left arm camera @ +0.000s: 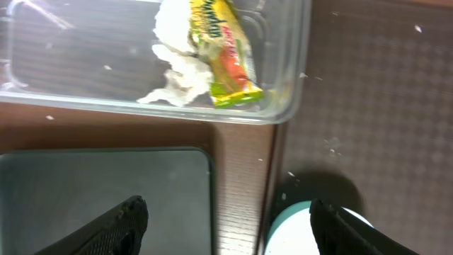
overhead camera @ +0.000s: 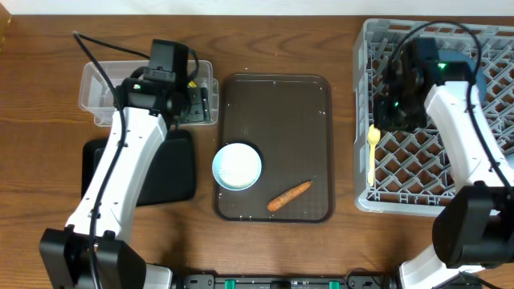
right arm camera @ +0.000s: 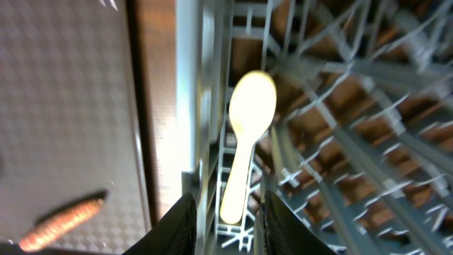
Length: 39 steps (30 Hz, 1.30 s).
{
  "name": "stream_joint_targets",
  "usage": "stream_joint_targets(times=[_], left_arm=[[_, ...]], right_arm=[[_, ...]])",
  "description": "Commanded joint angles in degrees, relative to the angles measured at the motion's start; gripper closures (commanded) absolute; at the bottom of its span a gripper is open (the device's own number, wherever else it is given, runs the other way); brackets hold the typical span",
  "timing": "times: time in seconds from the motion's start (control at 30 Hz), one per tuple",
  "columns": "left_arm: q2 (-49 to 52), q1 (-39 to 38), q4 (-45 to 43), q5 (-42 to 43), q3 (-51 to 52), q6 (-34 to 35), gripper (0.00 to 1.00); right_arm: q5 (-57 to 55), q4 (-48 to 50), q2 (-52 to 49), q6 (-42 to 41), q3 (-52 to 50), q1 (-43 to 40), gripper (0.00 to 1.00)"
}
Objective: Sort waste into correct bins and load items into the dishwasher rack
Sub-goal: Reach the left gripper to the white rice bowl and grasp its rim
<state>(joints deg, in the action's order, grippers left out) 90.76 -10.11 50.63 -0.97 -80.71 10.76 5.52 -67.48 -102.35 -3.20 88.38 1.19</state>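
The bowl should be picked up next by its blue rim (overhead camera: 215, 161), with my left gripper pinching the bowl's side. Then it can tip waste from its opening into the black bin (overhead camera: 165, 170).
The clear bin (overhead camera: 104, 90) holds the crumpled tissue (left arm camera: 177, 67) and the snack wrapper (left arm camera: 228, 53). My left gripper (overhead camera: 195, 103) hangs open and empty over the gap between the black bin (overhead camera: 165, 170) and the brown tray; in the left wrist view its fingers (left arm camera: 230, 230) straddle the black bin (left arm camera: 106, 191) and the bowl (left arm camera: 294, 234). The white blue-rimmed bowl (overhead camera: 237, 166) and the carrot piece (overhead camera: 289, 195) lie on the tray. The yellow spoon (overhead camera: 372, 148) lies in the grey rack (overhead camera: 438, 189) by its left wall. My right gripper (right arm camera: 230, 227) is open just above the spoon's (right arm camera: 248, 134) handle end.
The dark brown tray (overhead camera: 277, 96) sits mid-table, with a few white rice grains (left arm camera: 331, 144) on it. The carrot also shows in the right wrist view (right arm camera: 64, 221). The plate and cups are not plainly in view; my right arm covers part of the rack.
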Motion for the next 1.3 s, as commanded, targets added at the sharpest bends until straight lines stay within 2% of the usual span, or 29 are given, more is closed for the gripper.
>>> stream_joint_targets(times=[0.0,0.1,0.27,0.7,1.23,1.27], left_arm=[[-0.15,-3.3,0.09,1.84,0.92,1.86,0.24],[0.0,-6.78,-0.13,1.84,2.34,4.26,0.24],[2.19,-13.35,-0.13,1.84,4.11,4.39,0.24],[13.0,-24.02,0.98,1.84,4.11,4.35,0.24],[20.76,-25.4,0.24,1.86,4.37,4.35,0.26],[21.38,-25.4,0.26,1.86,4.37,4.35,0.3]], right_arm=[[-0.11,-0.04,0.46,0.66,4.04,-1.86,0.62],[0.46,0.04,0.46,0.66,5.27,-3.08,0.44],[1.57,0.92,0.46,0.63,5.27,-3.8,0.35],[3.74,2.12,0.46,0.5,5.27,-3.74,0.33],[3.74,2.1,0.46,0.5,5.27,-3.74,0.33],[3.76,2.1,0.46,0.5,5.27,-3.74,0.33]])
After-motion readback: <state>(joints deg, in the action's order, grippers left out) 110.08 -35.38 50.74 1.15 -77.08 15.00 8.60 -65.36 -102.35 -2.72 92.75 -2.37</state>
